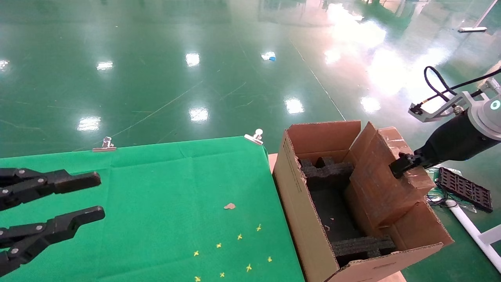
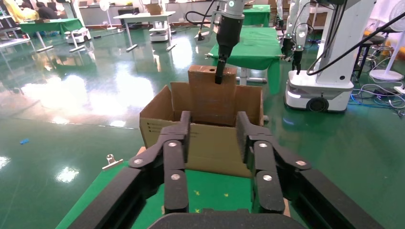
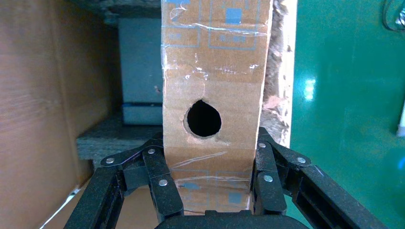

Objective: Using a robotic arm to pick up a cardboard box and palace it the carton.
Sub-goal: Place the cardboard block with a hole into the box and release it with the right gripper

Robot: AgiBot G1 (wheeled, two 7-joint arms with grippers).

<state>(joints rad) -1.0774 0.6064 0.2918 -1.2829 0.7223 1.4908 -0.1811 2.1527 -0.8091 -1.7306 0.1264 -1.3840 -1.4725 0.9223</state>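
Observation:
My right gripper lowers the cardboard box farther in next before releasing it, since the box sticks up high above the open carton's rim.
My right gripper is shut on the slim brown cardboard box, gripping its narrow top edge. The box stands tilted, its lower part inside the large carton at the table's right end, against the carton's right wall. In the right wrist view the fingers clamp both faces of the taped edge with the round hole. Black foam inserts sit in the carton. In the left wrist view the box sticks up out of the carton. My left gripper hangs open and empty over the green table's left part.
The green cloth table carries small yellow marks and a brown scrap. Two metal clips hold the cloth's far edge. A black grid tray and white tubes lie on the floor right of the carton.

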